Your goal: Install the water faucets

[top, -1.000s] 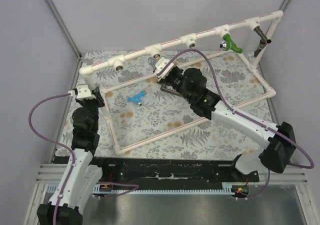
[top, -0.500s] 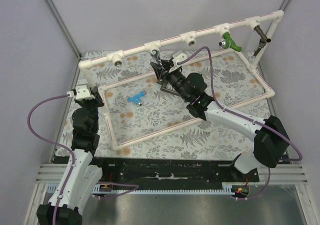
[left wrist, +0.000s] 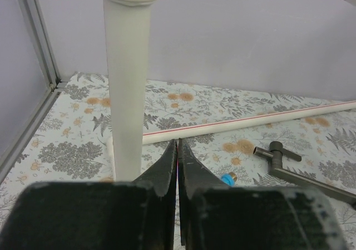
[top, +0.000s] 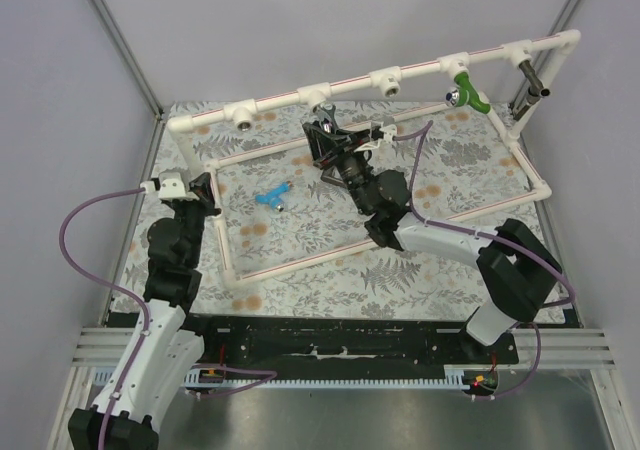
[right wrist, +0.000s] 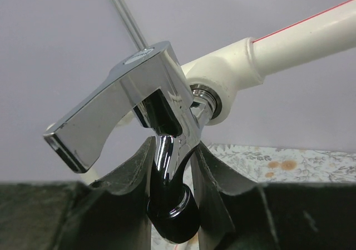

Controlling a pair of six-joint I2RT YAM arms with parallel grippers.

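Note:
I should open my right gripper now. The threaded end of the shiny silver faucet is in the opening of the white fitting, so the faucet would stay there.
My right gripper (top: 328, 140) (right wrist: 173, 144) is shut on the shiny silver faucet (right wrist: 161, 83) (top: 323, 118). It holds the faucet's threaded end at a white fitting (right wrist: 222, 89) on the top rail of the pipe frame (top: 360, 82). The bright green faucet (top: 465, 92) hangs from a fitting further right. A dark grey faucet (top: 527, 85) sits at the rail's right end. The light blue faucet (top: 272, 197) (left wrist: 227, 178) lies on the table inside the frame. My left gripper (top: 205, 194) (left wrist: 178, 145) is shut beside the frame's left upright (left wrist: 128, 94), above its base pipe.
The frame's base pipes (top: 300, 260) form a rectangle on the fern-patterned table. A dark grey T-shaped metal piece (left wrist: 278, 154) lies on the table right of the blue faucet. Grey walls and corner posts (top: 120, 40) enclose the table. The right arm's cable (top: 420, 160) loops over the middle.
My right gripper has turned the silver faucet at the rail fitting. The pipe frame has shifted a little to the right. The left gripper has stayed at the frame's left corner.

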